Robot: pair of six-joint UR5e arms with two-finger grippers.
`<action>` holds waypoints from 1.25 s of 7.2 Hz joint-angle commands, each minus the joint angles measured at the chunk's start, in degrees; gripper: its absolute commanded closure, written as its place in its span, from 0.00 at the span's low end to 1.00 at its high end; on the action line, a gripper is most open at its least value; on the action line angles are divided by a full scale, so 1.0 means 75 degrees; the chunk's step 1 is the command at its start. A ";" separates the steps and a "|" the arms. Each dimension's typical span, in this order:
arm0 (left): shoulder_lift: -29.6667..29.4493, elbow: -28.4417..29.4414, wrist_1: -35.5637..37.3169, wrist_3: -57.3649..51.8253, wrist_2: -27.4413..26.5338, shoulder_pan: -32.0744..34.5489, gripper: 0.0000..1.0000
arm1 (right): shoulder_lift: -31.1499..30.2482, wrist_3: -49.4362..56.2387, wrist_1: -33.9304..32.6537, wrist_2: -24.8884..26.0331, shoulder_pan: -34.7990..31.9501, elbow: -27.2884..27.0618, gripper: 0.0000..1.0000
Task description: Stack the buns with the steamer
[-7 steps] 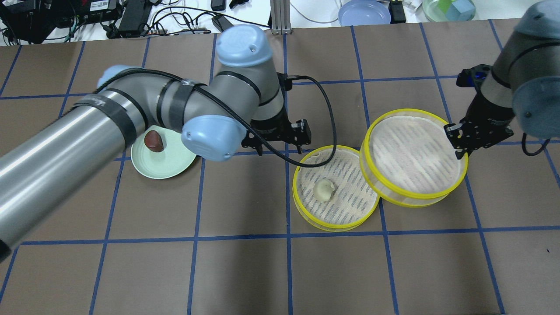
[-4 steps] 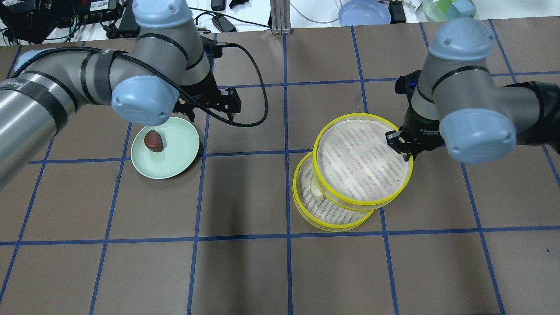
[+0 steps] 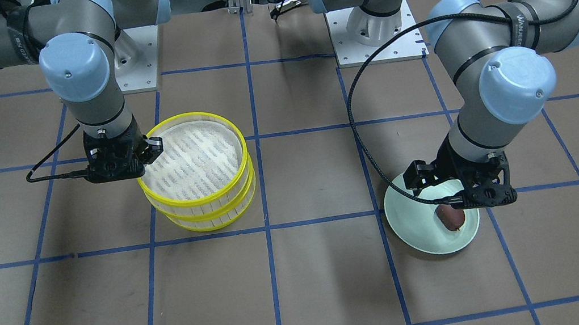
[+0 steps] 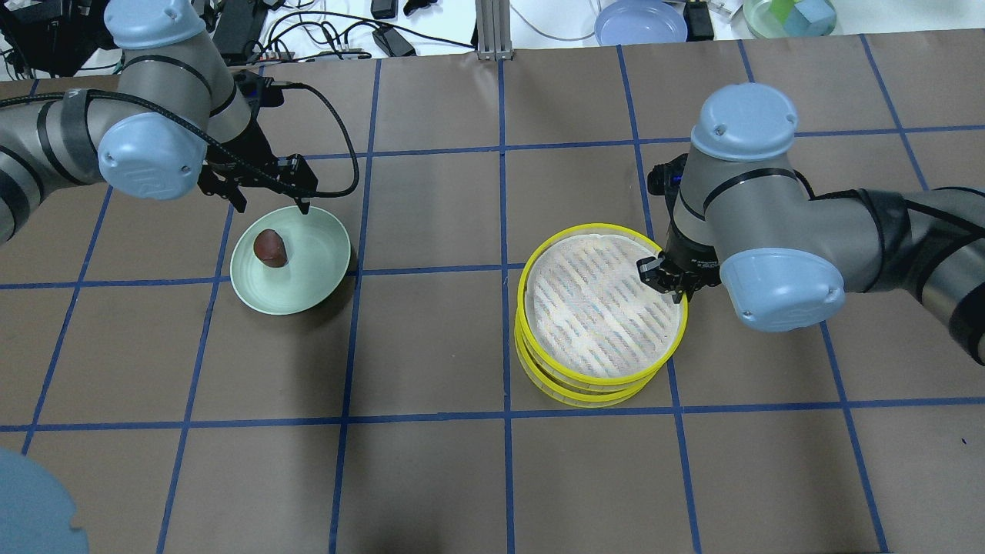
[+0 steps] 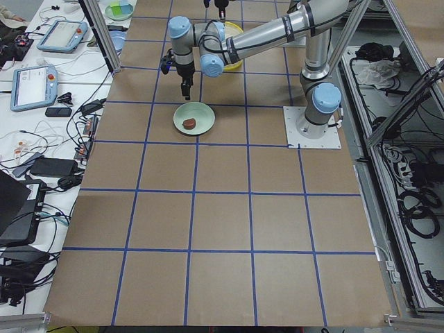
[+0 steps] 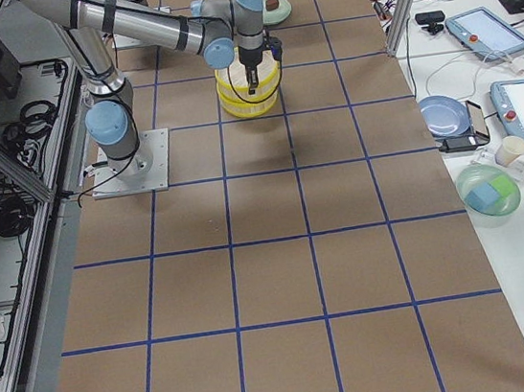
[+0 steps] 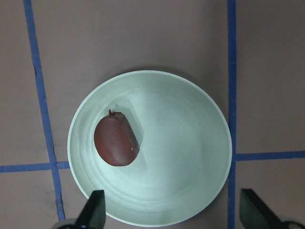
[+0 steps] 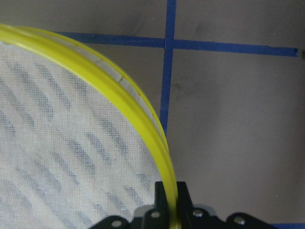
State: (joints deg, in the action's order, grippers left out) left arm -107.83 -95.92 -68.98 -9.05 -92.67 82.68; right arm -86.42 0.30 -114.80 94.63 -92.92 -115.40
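Observation:
I should grab the dark reddish-brown bun with my left gripper next, by the bun's rounded sides, to stack it in the steamer.
The dark reddish-brown bun lies on the pale green plate at the left. It also shows in the left wrist view and the front view. My left gripper is open and empty above the plate's far side, apart from the bun. My right gripper is shut on the right rim of the upper yellow steamer tray, seen close in the right wrist view. That tray sits over the lower steamer tray, slightly offset. The cream bun is hidden beneath it.
A blue plate, a bowl of coloured blocks and cables lie beyond the table's back edge. Both arm bases stand at the robot's side. Blue tape lines grid the brown table.
My right arm has carried the upper steamer tray leftward over the lower tray, covering the cream bun. My left arm has swung left from the steamer to above the green plate.

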 commanded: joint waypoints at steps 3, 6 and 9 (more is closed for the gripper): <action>-0.0972 -0.0008 0.0336 0.1029 -0.0031 -0.0571 0.00 | 0.0249 -0.0497 -0.0010 -0.0008 -0.0101 0.0000 1.00; -0.1442 -0.0008 0.0350 0.1709 0.0051 -0.0594 0.06 | 0.0273 -0.0497 0.0060 0.0027 -0.0184 0.0012 1.00; -0.1607 -0.0020 0.0338 0.1722 -0.0019 -0.0594 0.97 | 0.0297 -0.0497 0.0095 0.0446 -0.0196 0.0012 0.89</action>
State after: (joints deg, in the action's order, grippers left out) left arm -119.53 -96.03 -66.41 3.81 -92.59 78.22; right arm -84.21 -3.43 -114.31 96.13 -94.38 -115.34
